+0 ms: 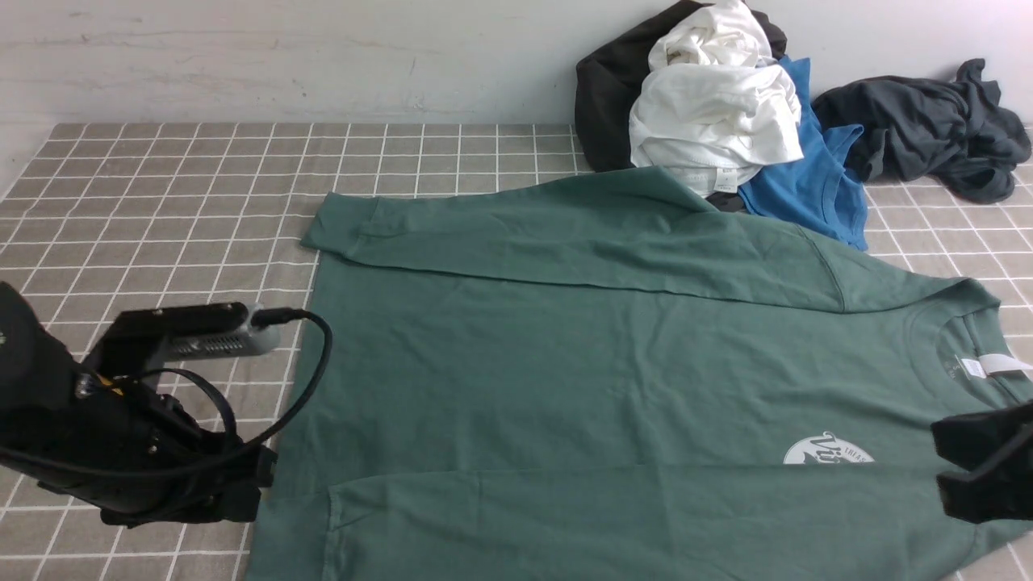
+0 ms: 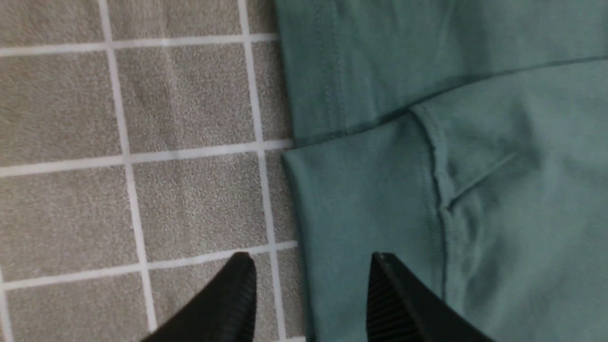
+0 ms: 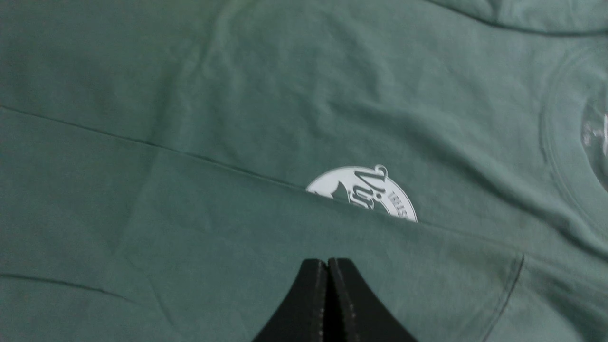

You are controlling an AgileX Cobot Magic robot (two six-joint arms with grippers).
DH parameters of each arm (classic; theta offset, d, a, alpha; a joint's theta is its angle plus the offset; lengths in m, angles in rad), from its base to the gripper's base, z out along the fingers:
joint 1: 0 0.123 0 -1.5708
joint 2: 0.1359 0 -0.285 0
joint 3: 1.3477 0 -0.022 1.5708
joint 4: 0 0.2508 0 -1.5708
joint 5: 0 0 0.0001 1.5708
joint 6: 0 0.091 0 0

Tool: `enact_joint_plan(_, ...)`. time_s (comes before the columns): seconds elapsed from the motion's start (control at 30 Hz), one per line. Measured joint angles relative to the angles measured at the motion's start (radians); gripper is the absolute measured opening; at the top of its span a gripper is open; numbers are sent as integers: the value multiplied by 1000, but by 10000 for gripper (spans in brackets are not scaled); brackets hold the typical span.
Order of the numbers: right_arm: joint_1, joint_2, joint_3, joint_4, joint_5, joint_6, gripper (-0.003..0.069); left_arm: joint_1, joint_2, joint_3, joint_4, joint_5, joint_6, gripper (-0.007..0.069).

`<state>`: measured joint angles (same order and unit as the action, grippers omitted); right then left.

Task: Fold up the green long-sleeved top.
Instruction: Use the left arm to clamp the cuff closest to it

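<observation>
My left gripper pinches the top by the cuff edge at its hem corner (image 1: 257, 538) next, since the body of the top (image 1: 542, 378) lies flat on the tablecloth.
The green long-sleeved top (image 1: 565, 347) lies flat on the checked tablecloth, neck to the right, with both sleeves folded across the body. Its white neck label (image 1: 997, 365) and its round white logo (image 1: 827, 450) show; the near sleeve half covers the logo (image 3: 365, 190). My left gripper (image 1: 257, 478) is open at the top's near left corner. In the left wrist view (image 2: 308, 259) one finger is over the cloth-covered table and the other over the sleeve cuff (image 2: 361, 190). My right gripper (image 1: 976, 472) is shut and empty over the near sleeve, just short of the logo (image 3: 327, 261).
A heap of clothes lies at the back right against the wall: a black garment (image 1: 605, 97), a white one (image 1: 714, 105), a bright blue T-shirt (image 1: 815, 177) touching the green top's shoulder, and a dark grey garment (image 1: 928, 121). Checked tablecloth (image 1: 161, 202) shows on the left.
</observation>
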<state>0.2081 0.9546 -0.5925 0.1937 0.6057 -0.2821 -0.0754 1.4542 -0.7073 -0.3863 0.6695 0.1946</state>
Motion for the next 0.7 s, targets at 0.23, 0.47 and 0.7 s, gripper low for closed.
enact_joint_plan(0.23, 28, 54, 0, 13, -28, -18, -14, -70, 116, -11, 0, -131, 2, 278)
enact_joint_plan(0.47, 28, 55, 0, 23, -31, -20, -14, -100, 189, -18, 29, -206, -38, 227)
enact_joint_plan(0.7, 28, 55, 0, 31, -37, -20, -14, -113, 182, -20, 41, -205, -10, 44)
